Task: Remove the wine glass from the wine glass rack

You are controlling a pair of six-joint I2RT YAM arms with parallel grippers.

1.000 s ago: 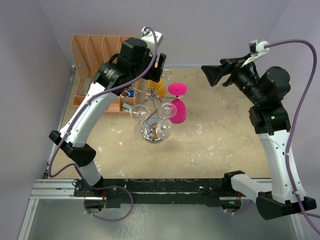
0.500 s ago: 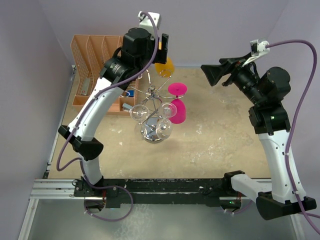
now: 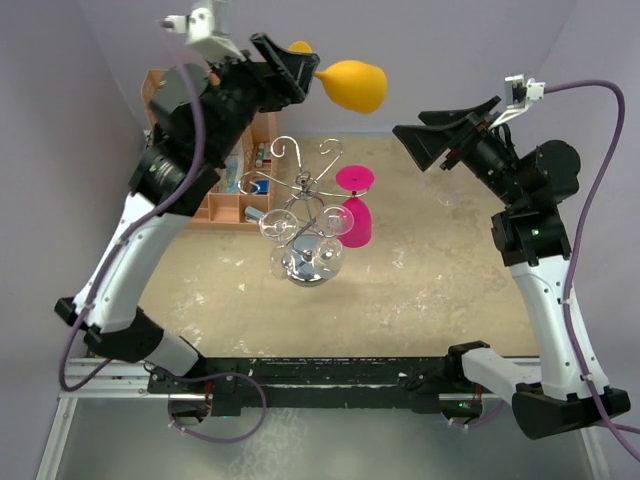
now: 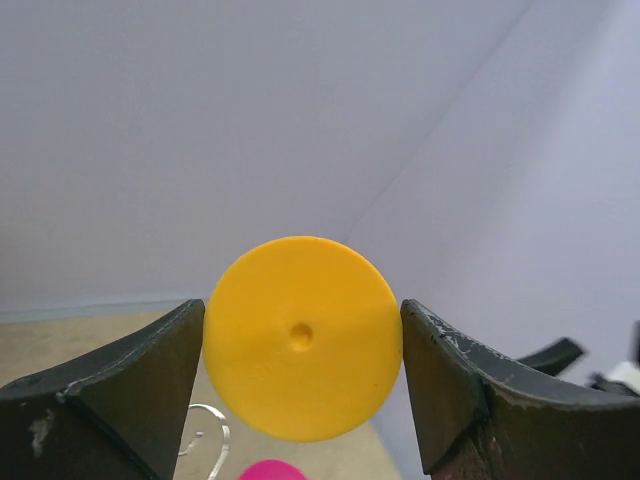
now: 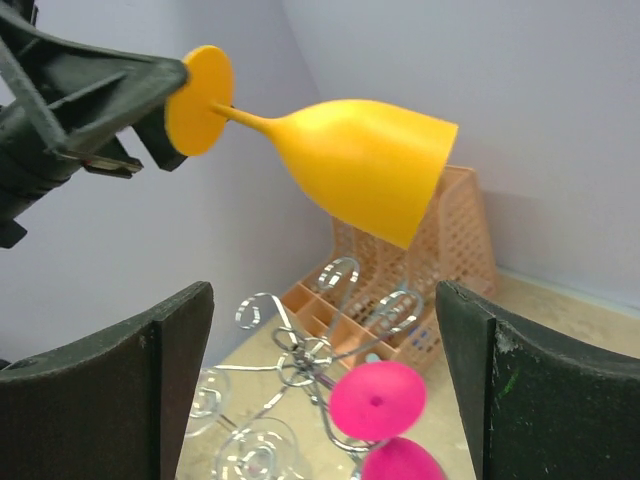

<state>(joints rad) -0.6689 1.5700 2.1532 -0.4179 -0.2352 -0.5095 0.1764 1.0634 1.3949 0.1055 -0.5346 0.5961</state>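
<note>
My right gripper should pinch the orange wine glass by its bowl's rim (image 3: 381, 90) (image 5: 432, 186) next. The foot of the glass then stays free to set it upright.
The orange wine glass (image 3: 352, 85) hangs in the air on its side, high above the wine glass rack (image 3: 305, 192) and apart from it. My left gripper (image 3: 298, 62) is shut on its round foot (image 4: 302, 338), one finger at each edge of the disc. The bowl (image 5: 370, 165) points toward my right gripper (image 3: 435, 145), which stands open and empty to the right of the rack, with the rack's curled arms (image 5: 300, 345) between its fingers in the right wrist view. A pink glass (image 3: 357, 220) and clear glasses (image 3: 278, 228) hang on the rack.
An orange slotted organizer (image 3: 170, 100) stands at the back left against the wall, partly behind my left arm. The rack's round chrome base (image 3: 308, 268) sits mid-table. Purple walls close in at the back and on both sides.
My left arm has risen and swung up, carrying the orange glass from beside the rack's top to high above it. The right gripper has shifted slightly left.
</note>
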